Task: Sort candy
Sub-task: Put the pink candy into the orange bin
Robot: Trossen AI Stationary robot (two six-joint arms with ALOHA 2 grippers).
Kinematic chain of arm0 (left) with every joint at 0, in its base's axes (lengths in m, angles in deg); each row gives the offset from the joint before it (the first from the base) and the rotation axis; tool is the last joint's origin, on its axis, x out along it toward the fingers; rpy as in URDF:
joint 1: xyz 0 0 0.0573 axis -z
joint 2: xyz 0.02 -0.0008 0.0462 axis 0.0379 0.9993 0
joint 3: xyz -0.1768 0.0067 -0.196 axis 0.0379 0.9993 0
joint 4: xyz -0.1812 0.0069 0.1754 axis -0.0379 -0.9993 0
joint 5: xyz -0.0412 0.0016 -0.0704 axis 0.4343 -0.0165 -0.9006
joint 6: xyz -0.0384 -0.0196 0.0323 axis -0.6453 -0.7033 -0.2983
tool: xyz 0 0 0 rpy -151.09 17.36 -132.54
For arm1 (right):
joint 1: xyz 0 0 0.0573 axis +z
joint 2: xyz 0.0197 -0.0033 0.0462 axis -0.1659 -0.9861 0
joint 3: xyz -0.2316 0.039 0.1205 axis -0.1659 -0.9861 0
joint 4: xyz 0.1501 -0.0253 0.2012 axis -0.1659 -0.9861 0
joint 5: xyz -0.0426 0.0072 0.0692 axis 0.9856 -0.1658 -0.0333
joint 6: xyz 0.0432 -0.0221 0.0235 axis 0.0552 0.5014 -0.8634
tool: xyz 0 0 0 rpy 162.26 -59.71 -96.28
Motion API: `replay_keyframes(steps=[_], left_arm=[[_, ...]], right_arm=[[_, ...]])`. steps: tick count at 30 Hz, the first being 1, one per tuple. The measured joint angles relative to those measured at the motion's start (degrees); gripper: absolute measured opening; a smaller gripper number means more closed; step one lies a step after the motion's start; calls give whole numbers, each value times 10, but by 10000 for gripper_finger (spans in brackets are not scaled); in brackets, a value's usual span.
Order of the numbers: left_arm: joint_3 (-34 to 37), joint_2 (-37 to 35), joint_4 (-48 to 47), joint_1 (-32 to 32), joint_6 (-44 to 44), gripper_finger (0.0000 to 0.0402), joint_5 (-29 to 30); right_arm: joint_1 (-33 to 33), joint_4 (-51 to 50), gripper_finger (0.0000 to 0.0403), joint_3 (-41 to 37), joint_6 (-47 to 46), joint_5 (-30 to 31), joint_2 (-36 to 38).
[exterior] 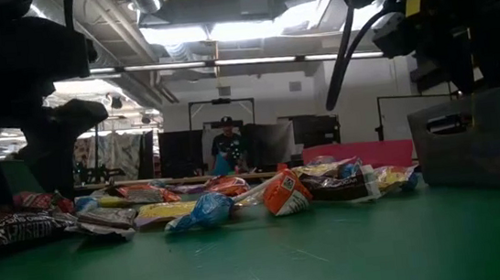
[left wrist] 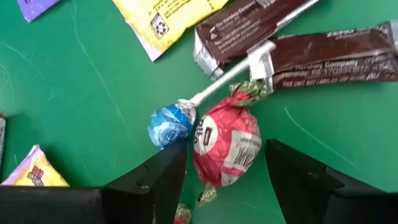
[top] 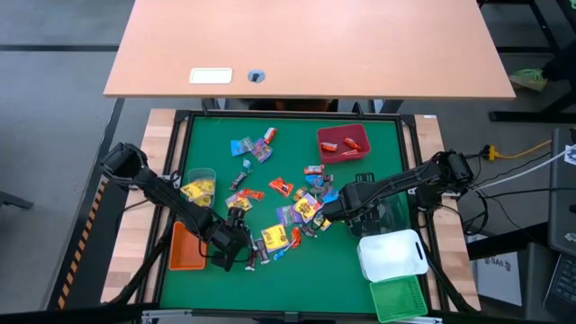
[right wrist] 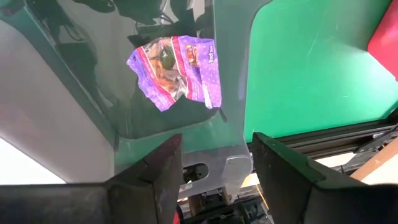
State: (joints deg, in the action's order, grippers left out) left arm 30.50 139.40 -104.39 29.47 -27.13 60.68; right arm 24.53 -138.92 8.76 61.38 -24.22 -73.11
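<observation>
I need to grab the red-wrapped sweet by its round middle [left wrist: 227, 144] with my left gripper next, so I can sort it into the orange bin.
The candy [top: 288, 211] lies in a loose pile of small wrapped sweets in the middle of the green mat. My left gripper [left wrist: 227, 180] is open at the pile's near left end [top: 238, 252], pointing steeply down. Its fingers stand on either side of a round red-wrapped sweet [left wrist: 227, 140] without plainly touching it. A blue lollipop [left wrist: 169, 123] on a white stick lies right beside one finger [left wrist: 165, 177]. My right gripper [right wrist: 214, 168] hangs open and empty above a clear bin [right wrist: 93, 118], where one purple packet [right wrist: 177, 71] lies on the bottom.
Two dark brown bars [left wrist: 298, 43] and a yellow packet [left wrist: 168, 15] lie just beyond the red sweet. An orange bin [top: 186, 247] and a clear cup of yellow sweets [top: 199, 184] stand at the left, a red bin [top: 343, 142] far right, and white [top: 391, 254] and green [top: 399, 297] bins near right.
</observation>
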Motion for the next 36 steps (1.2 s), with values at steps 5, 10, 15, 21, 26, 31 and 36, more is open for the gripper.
replay_keyframes(steps=[5, 10, 15, 21, 26, 31, 36], left_arm=[[0, 1, 0, 0, 0, 179, 0], [0, 1, 0, 0, -1, 136, 0], [0, 1, 0, 0, -3, 105, -1], [-2, 1, -2, 0, -3, 95, -3], [-29, 1, -7, 0, -3, 94, -7], [-90, 1, -44, 0, -3, 94, -6], [-182, 1, -142, 0, -4, 94, -7]], right_arm=[[0, 0, 191, 0, 0, 0, 0], [0, 0, 191, 0, 4, 0, 3], [0, 3, 191, 1, 19, 22, 23], [0, 2, 191, 1, 19, 60, 78], [0, 30, 191, 1, 15, 89, 129], [0, 111, 191, 1, 16, 114, 171], [0, 189, 191, 1, 35, 114, 184]])
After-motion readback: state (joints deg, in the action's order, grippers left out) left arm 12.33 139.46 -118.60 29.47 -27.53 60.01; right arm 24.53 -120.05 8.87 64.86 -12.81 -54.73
